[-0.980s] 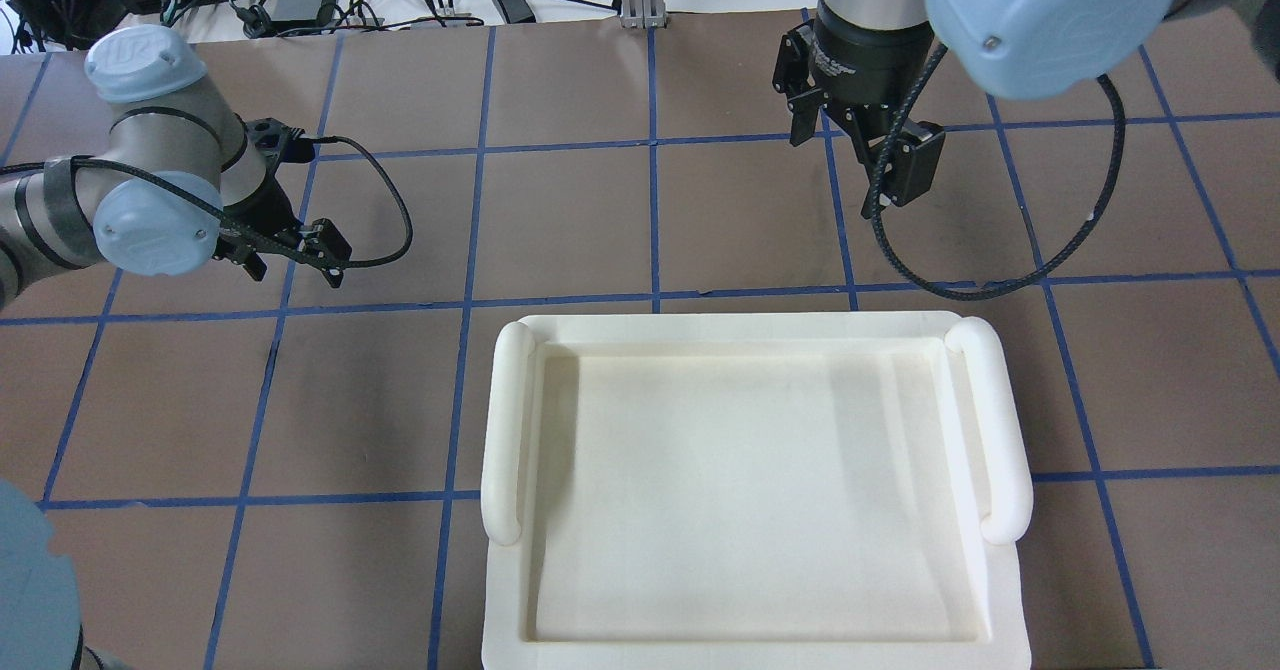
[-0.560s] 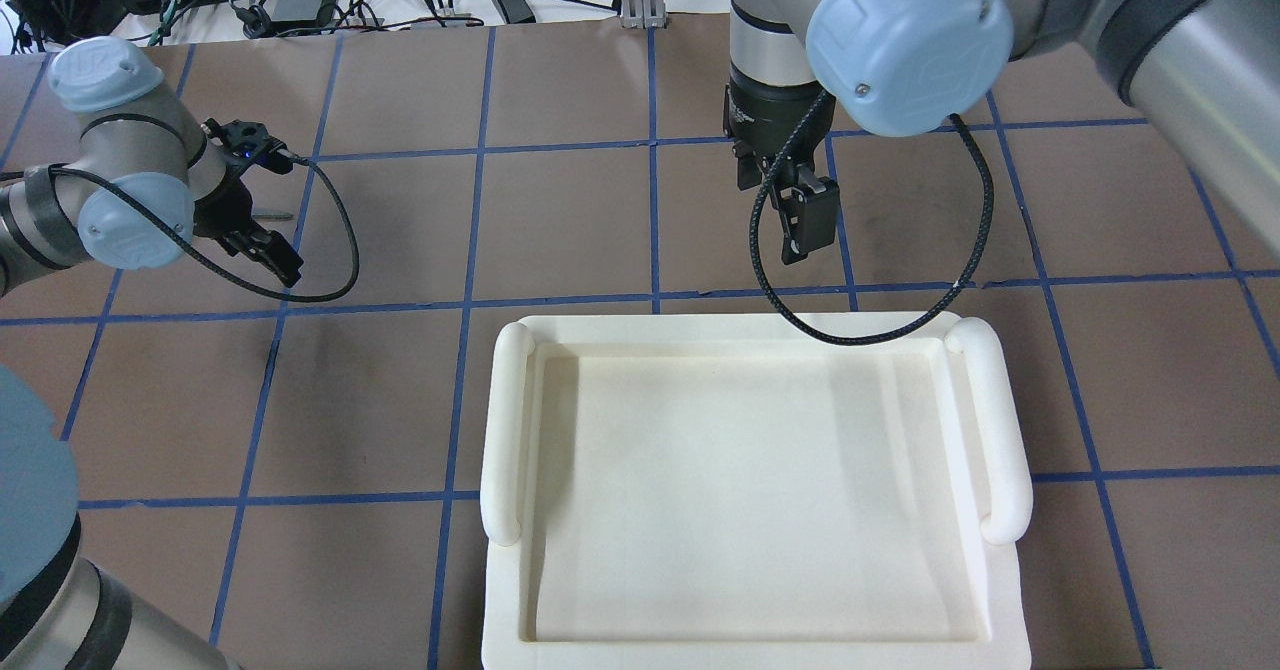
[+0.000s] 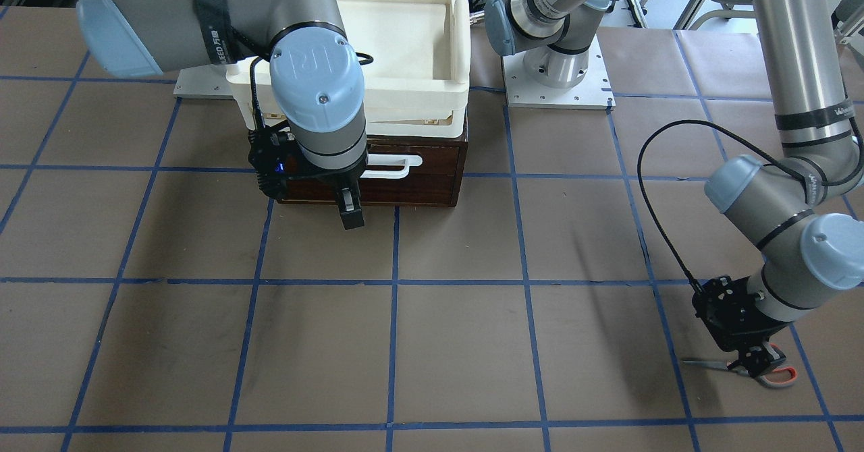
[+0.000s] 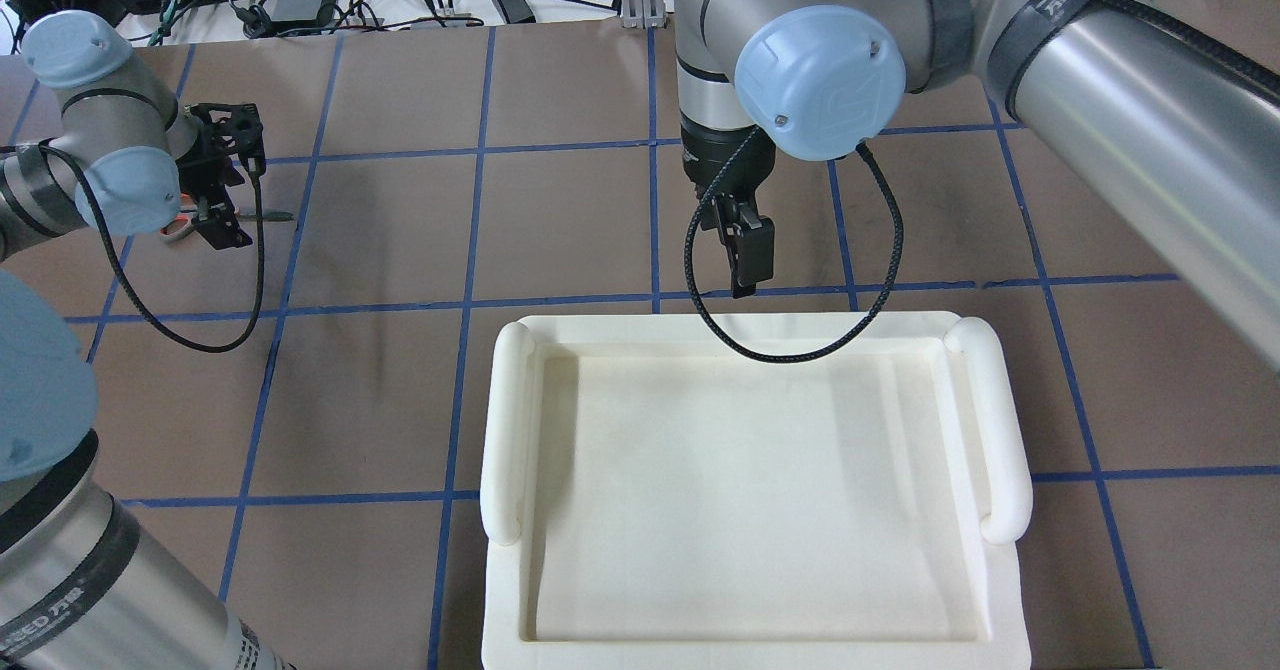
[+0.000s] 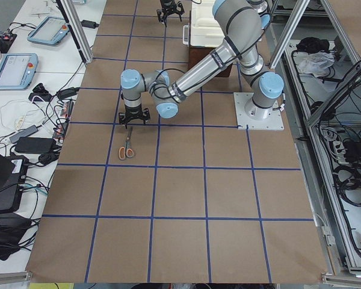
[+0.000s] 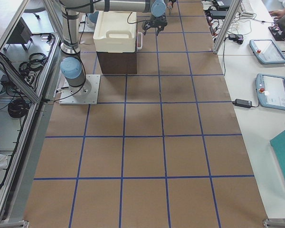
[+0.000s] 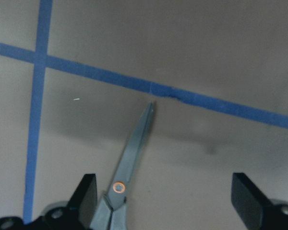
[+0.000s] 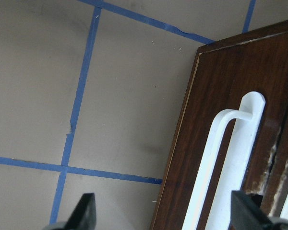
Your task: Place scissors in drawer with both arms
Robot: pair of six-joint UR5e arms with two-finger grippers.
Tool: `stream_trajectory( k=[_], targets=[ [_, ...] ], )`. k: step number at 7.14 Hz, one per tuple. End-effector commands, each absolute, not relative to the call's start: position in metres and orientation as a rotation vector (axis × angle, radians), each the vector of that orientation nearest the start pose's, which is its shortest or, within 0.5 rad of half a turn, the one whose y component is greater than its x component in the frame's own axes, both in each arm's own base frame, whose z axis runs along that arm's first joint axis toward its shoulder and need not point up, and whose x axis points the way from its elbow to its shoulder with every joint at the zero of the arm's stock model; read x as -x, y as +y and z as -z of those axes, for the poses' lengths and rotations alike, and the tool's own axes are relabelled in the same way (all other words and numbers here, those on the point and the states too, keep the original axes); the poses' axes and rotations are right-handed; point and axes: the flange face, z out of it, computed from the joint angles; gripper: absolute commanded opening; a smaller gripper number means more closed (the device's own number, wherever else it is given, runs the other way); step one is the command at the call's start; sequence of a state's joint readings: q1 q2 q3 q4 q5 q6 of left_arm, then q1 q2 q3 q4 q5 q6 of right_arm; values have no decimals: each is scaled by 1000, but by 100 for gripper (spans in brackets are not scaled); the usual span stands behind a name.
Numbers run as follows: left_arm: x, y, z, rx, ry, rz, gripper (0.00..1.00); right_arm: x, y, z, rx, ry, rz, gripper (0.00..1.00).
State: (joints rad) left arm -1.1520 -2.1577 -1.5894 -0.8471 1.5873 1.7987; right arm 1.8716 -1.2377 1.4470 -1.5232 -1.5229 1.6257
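My left gripper grabs the scissors by the handles just behind the pivot (image 7: 109,214) next, since the scissors' pointed blades lie bare on the tabletop.
The scissors (image 3: 761,370) lie flat on the brown table, far out on my left side, with the orange handle loops away from the drawer; they also show in the left wrist view (image 7: 129,163). My left gripper (image 3: 754,361) hangs open just above them, with the pivot and handles near its left finger (image 7: 86,194). The dark brown drawer (image 3: 412,185) is shut, and its white bar handle (image 3: 390,166) faces the table. My right gripper (image 3: 351,214) is open and empty in front of the handle (image 8: 221,163), not touching it.
A cream-white plastic tray (image 4: 505,420) sits on top of the drawer cabinet. Blue tape lines grid the table. The right arm's black cable (image 4: 790,350) loops over the tray's far rim. Screens and cables lie past the table's edge (image 5: 24,66).
My right arm swung left and lowered in front of the drawer. My left arm moved left and now hangs over the scissors. Both grippers stayed open.
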Motion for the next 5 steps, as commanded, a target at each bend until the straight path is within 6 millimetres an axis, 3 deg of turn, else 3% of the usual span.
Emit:
stream_trajectory(
  k=[1, 5],
  targets=[
    [-191, -681, -185, -2160, 2157, 149, 100, -313, -530, -340, -2078, 2605, -364, 100],
    [-211, -696, -171, -2221, 2135, 138, 98, -327, -528, -318, -2185, 2554, -412, 100]
  ],
)
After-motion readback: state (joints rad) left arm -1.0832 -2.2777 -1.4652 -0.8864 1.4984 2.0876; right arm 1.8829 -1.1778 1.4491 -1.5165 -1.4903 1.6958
